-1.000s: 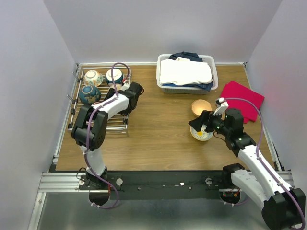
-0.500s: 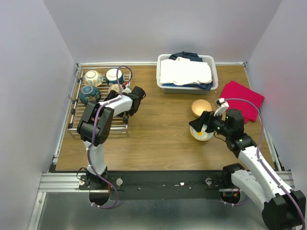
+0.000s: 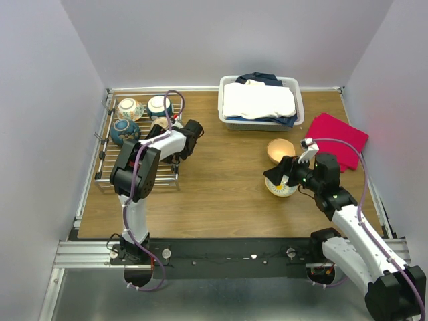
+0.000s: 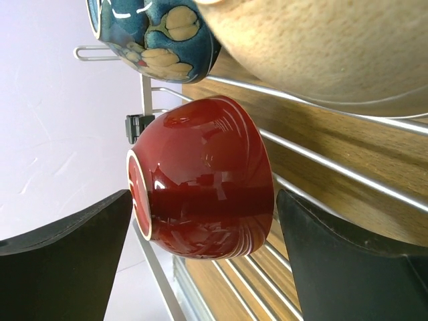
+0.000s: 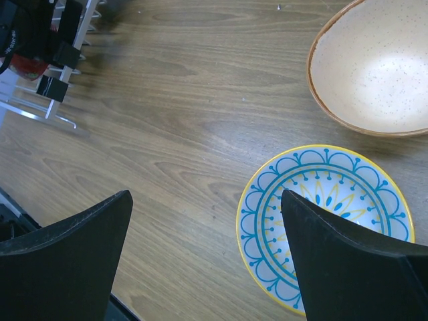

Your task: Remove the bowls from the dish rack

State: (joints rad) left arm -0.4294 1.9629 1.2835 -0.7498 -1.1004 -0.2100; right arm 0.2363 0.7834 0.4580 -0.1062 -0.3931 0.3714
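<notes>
The red bowl [image 4: 200,177] is between my fingers, its base and rim beside them, so my left gripper should close.
The silver wire dish rack [image 3: 107,175] stands at the table's left. On it sit a floral cream bowl [image 3: 130,108], a white bowl [image 3: 159,105] and a dark blue bowl [image 3: 124,131]. My left gripper [image 3: 159,131] reaches into the rack. In the left wrist view it is open [image 4: 204,200], with a red bowl [image 4: 200,177] lying on its side between the jaws, close to both fingers. My right gripper [image 3: 277,175] is open and empty just above a blue-and-yellow patterned bowl [image 5: 328,221] on the table. A cream speckled bowl [image 5: 374,67] sits beside it.
A white laundry basket [image 3: 299,100] with folded clothes stands at the back middle. A red cloth [image 3: 338,137] lies at the right. Grey walls close in the table on three sides.
My left wrist has shifted slightly right and nearer, with its gripper still at the rack. The right arm has hardly moved.
</notes>
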